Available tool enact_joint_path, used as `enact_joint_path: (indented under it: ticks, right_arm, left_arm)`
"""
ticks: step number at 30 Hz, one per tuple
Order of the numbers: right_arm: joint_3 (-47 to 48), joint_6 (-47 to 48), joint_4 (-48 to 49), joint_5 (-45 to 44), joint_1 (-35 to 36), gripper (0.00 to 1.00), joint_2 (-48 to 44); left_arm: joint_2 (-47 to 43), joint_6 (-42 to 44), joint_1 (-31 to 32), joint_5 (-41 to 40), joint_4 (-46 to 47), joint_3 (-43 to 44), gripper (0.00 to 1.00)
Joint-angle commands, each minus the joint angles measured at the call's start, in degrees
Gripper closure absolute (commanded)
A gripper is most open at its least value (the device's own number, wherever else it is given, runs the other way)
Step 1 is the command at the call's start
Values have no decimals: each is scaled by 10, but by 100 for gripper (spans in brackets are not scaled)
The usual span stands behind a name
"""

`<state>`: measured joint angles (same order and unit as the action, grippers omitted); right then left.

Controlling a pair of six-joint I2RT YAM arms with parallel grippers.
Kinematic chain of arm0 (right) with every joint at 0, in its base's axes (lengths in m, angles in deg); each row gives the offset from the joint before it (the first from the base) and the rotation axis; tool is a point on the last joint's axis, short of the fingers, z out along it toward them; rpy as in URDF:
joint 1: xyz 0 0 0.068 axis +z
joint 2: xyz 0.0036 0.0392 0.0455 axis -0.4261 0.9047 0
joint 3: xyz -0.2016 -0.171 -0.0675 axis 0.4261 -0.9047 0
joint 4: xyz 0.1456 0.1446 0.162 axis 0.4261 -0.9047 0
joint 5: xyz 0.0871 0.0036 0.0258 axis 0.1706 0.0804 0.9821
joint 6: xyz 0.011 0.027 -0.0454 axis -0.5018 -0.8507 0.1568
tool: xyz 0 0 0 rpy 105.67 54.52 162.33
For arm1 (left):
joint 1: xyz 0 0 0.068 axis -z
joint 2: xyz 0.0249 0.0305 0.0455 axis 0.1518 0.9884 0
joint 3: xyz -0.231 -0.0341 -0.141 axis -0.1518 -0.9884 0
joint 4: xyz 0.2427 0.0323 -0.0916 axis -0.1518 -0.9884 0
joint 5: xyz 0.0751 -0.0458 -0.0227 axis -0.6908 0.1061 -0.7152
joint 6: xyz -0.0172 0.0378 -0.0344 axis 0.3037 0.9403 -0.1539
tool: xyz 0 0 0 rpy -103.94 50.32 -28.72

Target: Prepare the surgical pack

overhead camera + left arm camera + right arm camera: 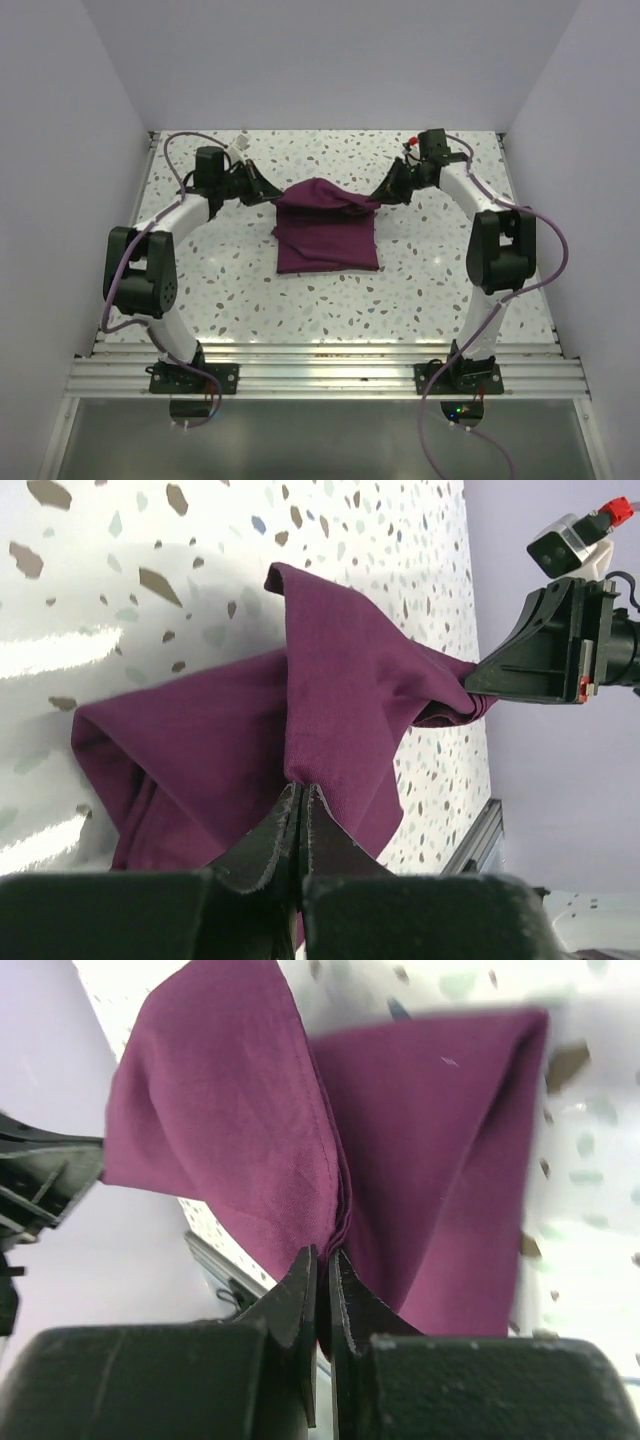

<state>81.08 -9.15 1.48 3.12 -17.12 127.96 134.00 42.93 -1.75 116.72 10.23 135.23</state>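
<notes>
The right gripper needs to keep holding the cloth until the cloth's far edge lies flat, because a slack bulge [318, 191] hangs from the right gripper's fingers over the lower layer [325, 250].
The dark purple cloth [326, 232] lies folded on the speckled table's middle, its far edge lifted off the surface. My left gripper [272, 197] is shut on the cloth's far left corner; the left wrist view shows the cloth [300, 710] pinched between the closed fingers [301, 792]. My right gripper [380, 197] is shut on the far right corner; the right wrist view shows the cloth [250, 1130] pinched at its hem [325, 1255]. The right gripper also shows in the left wrist view [470, 690]. The steel tray, gauze, scissors and forceps are out of view.
White walls enclose the table [230, 290] on the left, far and right sides. A metal rail [320, 372] runs along the near edge by the arm bases.
</notes>
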Motion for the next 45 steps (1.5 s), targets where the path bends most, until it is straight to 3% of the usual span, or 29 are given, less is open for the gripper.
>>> enact_joint_path:
  ticks: [1,15,25,27,28,29,32,36,40,45]
  right_arm:
    - [-45,32,-22,-1,2,100,-56]
    - [-159,67,-21,-15,4,100,-86]
    - [-188,99,-20,-24,6,100,-53]
    - [-171,121,-34,-21,6,91,-49]
    - [-159,131,-49,-21,6,79,-49]
    - [-137,151,-53,-21,7,60,-54]
    - [-93,168,-37,-36,9,33,-73]
    - [-43,164,31,-7,15,17,-57]
    - [71,189,11,27,45,16,58]
    - [206,207,-30,-16,85,17,153]
  left_arm:
    - [-49,45,0,8,-46,-31,100]
    - [-83,69,10,15,-53,-152,100]
    - [-56,97,10,18,-84,-144,100]
    - [-67,107,10,34,-84,-147,73]
    - [-77,117,10,40,-82,-150,63]
    - [-88,125,9,42,-79,-149,50]
    - [-142,149,9,33,-68,-137,34]
    - [-135,150,9,32,-47,-108,30]
    - [-106,114,9,22,-26,-87,30]
    - [-81,94,10,28,-3,-76,30]
